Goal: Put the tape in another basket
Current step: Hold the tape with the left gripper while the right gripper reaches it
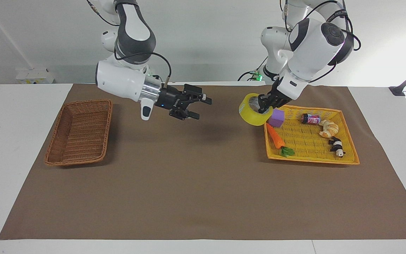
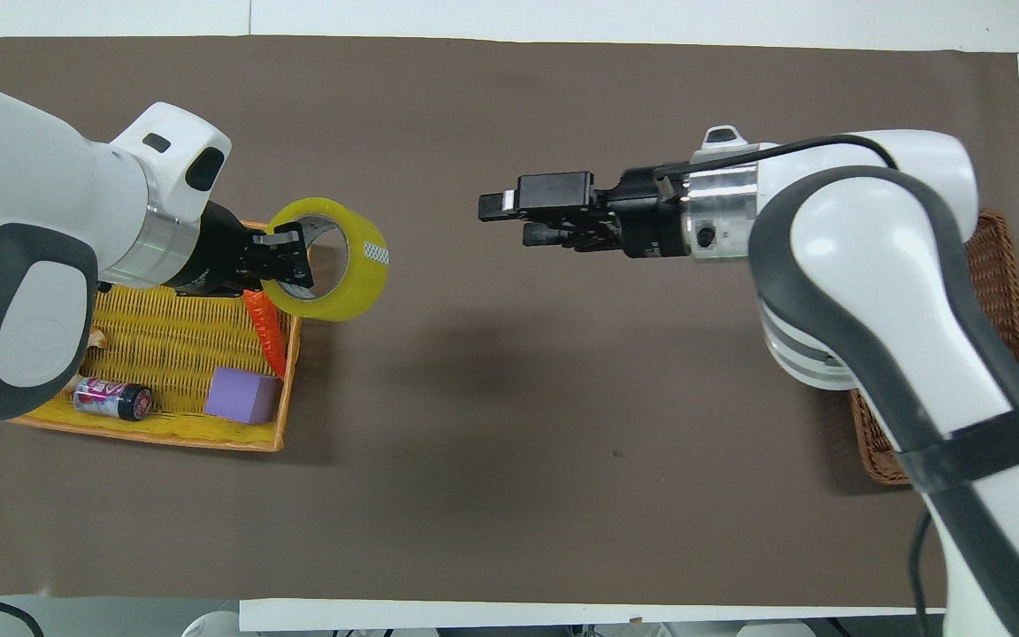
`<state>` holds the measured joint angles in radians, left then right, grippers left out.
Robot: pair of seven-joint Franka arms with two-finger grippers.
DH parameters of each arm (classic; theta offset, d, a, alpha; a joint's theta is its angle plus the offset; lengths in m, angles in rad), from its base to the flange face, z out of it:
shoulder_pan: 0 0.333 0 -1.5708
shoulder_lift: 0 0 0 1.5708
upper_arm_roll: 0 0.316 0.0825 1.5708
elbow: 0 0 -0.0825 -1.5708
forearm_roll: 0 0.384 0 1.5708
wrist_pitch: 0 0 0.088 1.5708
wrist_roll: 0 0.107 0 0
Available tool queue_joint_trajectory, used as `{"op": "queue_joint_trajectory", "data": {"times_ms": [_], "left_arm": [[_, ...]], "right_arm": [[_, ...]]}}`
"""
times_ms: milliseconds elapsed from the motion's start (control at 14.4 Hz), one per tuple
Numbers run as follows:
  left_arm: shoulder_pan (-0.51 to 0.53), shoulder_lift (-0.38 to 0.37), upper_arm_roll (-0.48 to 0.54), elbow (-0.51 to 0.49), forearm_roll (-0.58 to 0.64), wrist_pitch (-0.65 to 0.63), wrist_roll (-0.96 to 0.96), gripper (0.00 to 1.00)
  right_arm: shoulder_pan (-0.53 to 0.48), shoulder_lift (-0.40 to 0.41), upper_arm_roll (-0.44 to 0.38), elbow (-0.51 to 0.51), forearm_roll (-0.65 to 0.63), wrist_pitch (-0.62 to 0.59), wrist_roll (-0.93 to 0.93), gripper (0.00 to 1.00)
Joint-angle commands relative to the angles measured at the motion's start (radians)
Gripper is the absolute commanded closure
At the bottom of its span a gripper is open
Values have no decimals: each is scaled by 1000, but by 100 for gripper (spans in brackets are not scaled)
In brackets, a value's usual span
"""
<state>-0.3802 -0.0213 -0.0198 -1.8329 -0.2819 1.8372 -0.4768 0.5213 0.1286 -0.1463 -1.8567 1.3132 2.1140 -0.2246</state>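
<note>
My right gripper will grab the yellow tape by its side (image 2: 372,266) next. Then it will move the tape into the brown wicker basket (image 2: 1000,257).
The yellow tape (image 1: 249,113) (image 2: 361,276) hangs in the air over the corner of the yellow-orange tray (image 1: 312,160) (image 2: 156,435) at the left arm's end of the table. My left gripper (image 1: 264,106) (image 2: 288,261) is shut on the roll's wall, one finger inside the ring. My right gripper (image 1: 203,108) (image 2: 509,221) is open and holds nothing; it hovers over the middle of the brown mat and points at the tape. The brown wicker basket (image 1: 79,132) (image 2: 1000,257) lies at the right arm's end, largely covered by the right arm in the overhead view.
In the tray lie an orange carrot (image 1: 276,139) (image 2: 266,332), a purple block (image 1: 277,118) (image 2: 242,395), a small can (image 1: 310,119) (image 2: 111,398), a croissant (image 1: 328,128) and a panda toy (image 1: 336,146). A brown mat (image 1: 189,183) covers the table.
</note>
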Motion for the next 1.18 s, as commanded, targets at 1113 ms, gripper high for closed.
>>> {"op": "queue_joint_trajectory", "data": {"times_ms": [1113], "left_arm": [[-49, -8, 8, 6, -26, 16, -20, 100]], "right_arm": [[155, 32, -4, -15, 135, 159, -6, 1]]}}
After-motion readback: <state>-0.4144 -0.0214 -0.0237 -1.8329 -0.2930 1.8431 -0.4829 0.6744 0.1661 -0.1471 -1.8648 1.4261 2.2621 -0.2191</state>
